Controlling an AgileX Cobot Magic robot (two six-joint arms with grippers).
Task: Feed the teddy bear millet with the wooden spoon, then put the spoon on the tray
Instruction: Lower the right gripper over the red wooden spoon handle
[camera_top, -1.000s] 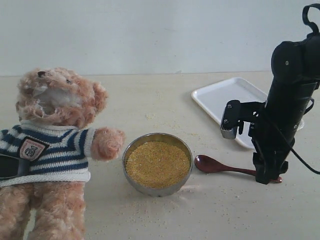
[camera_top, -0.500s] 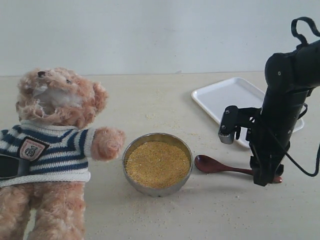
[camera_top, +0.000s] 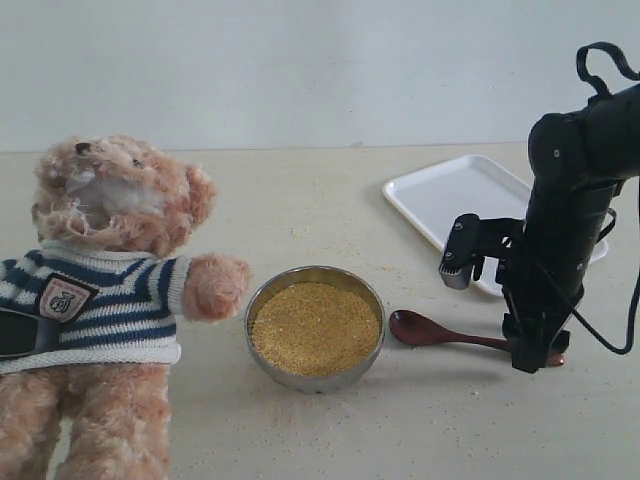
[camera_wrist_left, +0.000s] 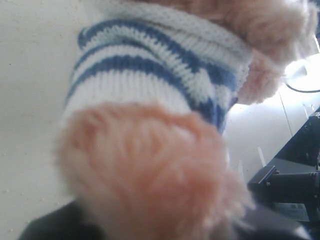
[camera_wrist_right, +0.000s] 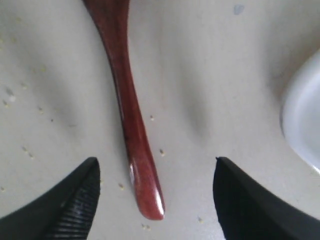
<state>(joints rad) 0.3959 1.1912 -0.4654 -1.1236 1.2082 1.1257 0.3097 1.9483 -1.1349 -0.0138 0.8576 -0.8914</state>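
My right gripper grabs the spoon by its handle end next. The wooden spoon's bowl end stays free to scoop millet for the teddy bear.
The teddy bear sits at the left in its striped sweater; its paw and sleeve fill the left wrist view. My left gripper shows as a dark shape against the bear's side, with fur packed between its dark parts. Golden millet fills the steel bowl in the middle. The wooden spoon lies flat on the table right of the bowl. My right gripper points down at its handle end, open, one finger on each side of the handle, apart from it. The white tray lies behind.
Stray millet grains are scattered on the table around the bowl and spoon. An edge of the tray lies close to the right gripper. The right arm stands between the tray and the spoon's handle end.
The right arm's upper part has shifted slightly; its fingertips stay at the spoon's handle end. Bear, bowl and spoon have not moved.
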